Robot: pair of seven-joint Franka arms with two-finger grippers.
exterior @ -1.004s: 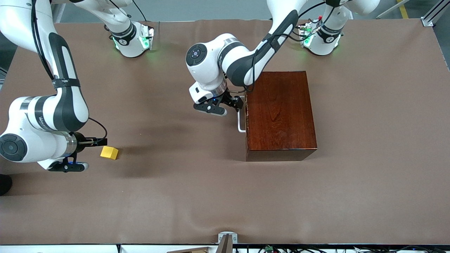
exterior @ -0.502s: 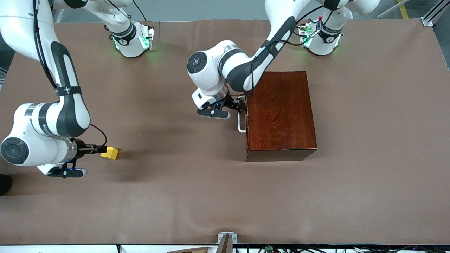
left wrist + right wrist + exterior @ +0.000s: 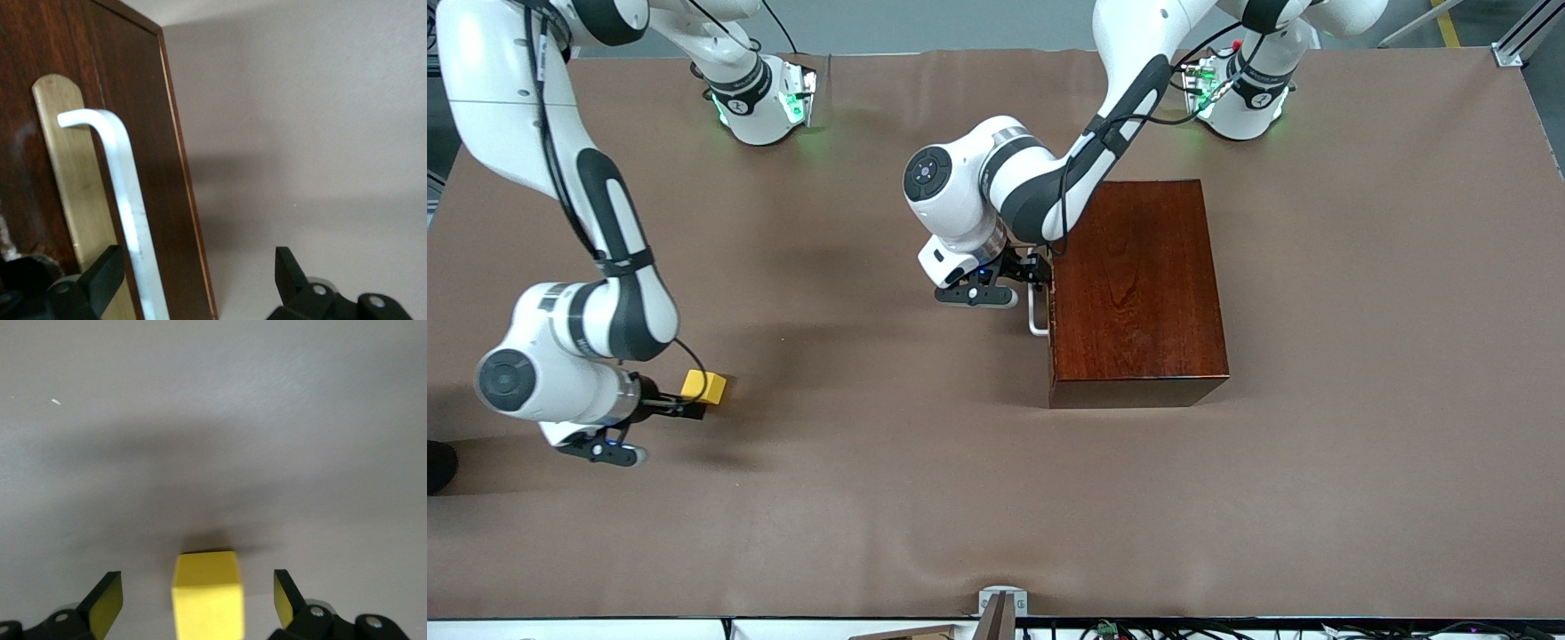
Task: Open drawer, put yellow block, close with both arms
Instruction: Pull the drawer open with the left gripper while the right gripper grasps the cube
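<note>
My right gripper grabs the block by its two opposite sides next, to put the yellow block [image 3: 704, 387] in the drawer [image 3: 1052, 343].
The yellow block [image 3: 704, 387] lies on the brown table toward the right arm's end. My right gripper [image 3: 694, 402] is low at the block and open. In the right wrist view the block [image 3: 207, 593] sits between the two fingertips [image 3: 107, 603] with a gap on each side. The dark reddish-brown box [image 3: 1134, 293] holds the drawer, which is shut flush. My left gripper [image 3: 1039, 269] is open at the drawer's white handle [image 3: 1037, 316]. In the left wrist view the handle [image 3: 127, 200] runs between the fingers, close to one finger [image 3: 100, 280], and nothing is clamped.
Both arm bases [image 3: 760, 98] [image 3: 1240, 98] stand along the table edge farthest from the front camera. A small metal bracket [image 3: 1002, 600] sits at the table edge nearest that camera. A brass plate [image 3: 67, 187] backs the handle.
My right gripper has slid forward until the yellow block is between its fingers. My left gripper has closed in on the drawer handle. Block and box have not moved.
</note>
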